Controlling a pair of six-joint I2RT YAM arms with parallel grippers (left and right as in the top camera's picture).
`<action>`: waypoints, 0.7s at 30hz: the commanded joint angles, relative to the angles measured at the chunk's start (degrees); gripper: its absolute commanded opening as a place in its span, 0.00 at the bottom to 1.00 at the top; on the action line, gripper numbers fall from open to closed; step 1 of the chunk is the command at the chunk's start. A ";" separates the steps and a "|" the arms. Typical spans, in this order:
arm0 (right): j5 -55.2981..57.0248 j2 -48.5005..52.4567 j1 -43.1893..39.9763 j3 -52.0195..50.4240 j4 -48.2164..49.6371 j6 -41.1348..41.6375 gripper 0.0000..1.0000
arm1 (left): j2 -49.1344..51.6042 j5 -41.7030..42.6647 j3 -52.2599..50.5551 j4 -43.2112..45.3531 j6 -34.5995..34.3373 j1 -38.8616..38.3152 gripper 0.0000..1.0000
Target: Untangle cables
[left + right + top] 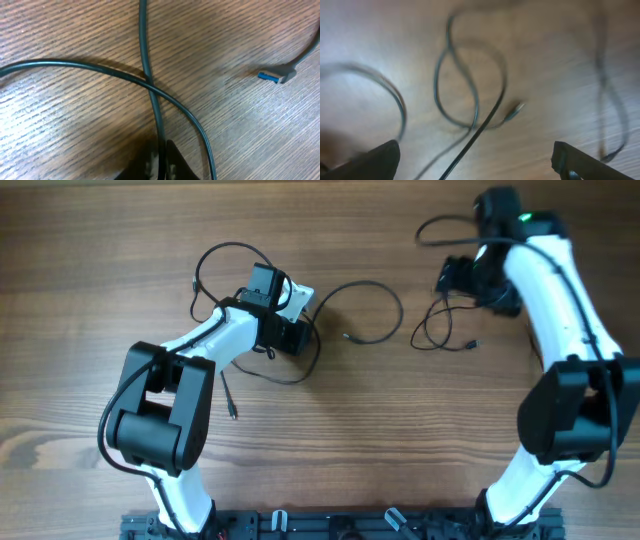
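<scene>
The left gripper needs to let go of the black cable, because the black cable's loop [291, 382] below the fingers lies on the tabletop, apart from the lower plug's piece of cable.
One thin black cable [385, 290] loops across the middle of the table, with a plug end [347, 337]. My left gripper [298, 337] is shut on this cable. In the left wrist view the fingers [160, 162] pinch the cable [150, 90] where another strand crosses it, and a blue-tipped plug [274, 76] lies to the right. A second thin cable [437, 332] lies in a small loose coil at the right. My right gripper [452, 280] is open and empty just above that coil. The blurred right wrist view shows the gripper [477, 162] over the loops [470, 95] and a plug [515, 111].
A wooden table [80, 300] carries everything. Another free cable end [232, 412] lies near the left arm. A thicker black arm cable [440, 225] arcs beside the right wrist. The arm bases stand at the front edge.
</scene>
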 commanded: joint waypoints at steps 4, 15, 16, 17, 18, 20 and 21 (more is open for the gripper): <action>2.47 -1.05 -8.85 3.74 0.59 -1.27 1.00 | 0.96 -0.33 -0.55 0.35 -0.37 -0.13 0.13; -1.27 -1.03 -16.98 -18.49 12.74 -20.06 0.98 | 0.96 -0.33 -0.55 0.22 -3.37 -0.17 0.21; -1.05 -1.03 -16.98 -20.20 12.74 -20.06 0.98 | 0.96 -0.33 -0.57 0.20 -3.37 -0.15 0.21; 0.04 -1.03 -17.14 -22.01 12.68 -19.69 0.98 | 0.96 -0.33 -0.55 0.13 -3.37 -0.17 0.21; 2.27 -1.01 -17.51 -24.37 13.68 -16.28 0.98 | 0.96 -0.31 -0.57 -0.35 -3.41 -0.17 0.21; 3.17 -1.01 -18.51 -28.22 15.72 -14.32 0.98 | 0.96 -0.33 -0.55 -1.18 -3.78 -0.17 0.21; 3.30 -1.01 -18.84 -29.55 16.61 -14.56 0.98 | 0.96 -0.33 -0.55 -1.40 -3.78 -0.17 0.21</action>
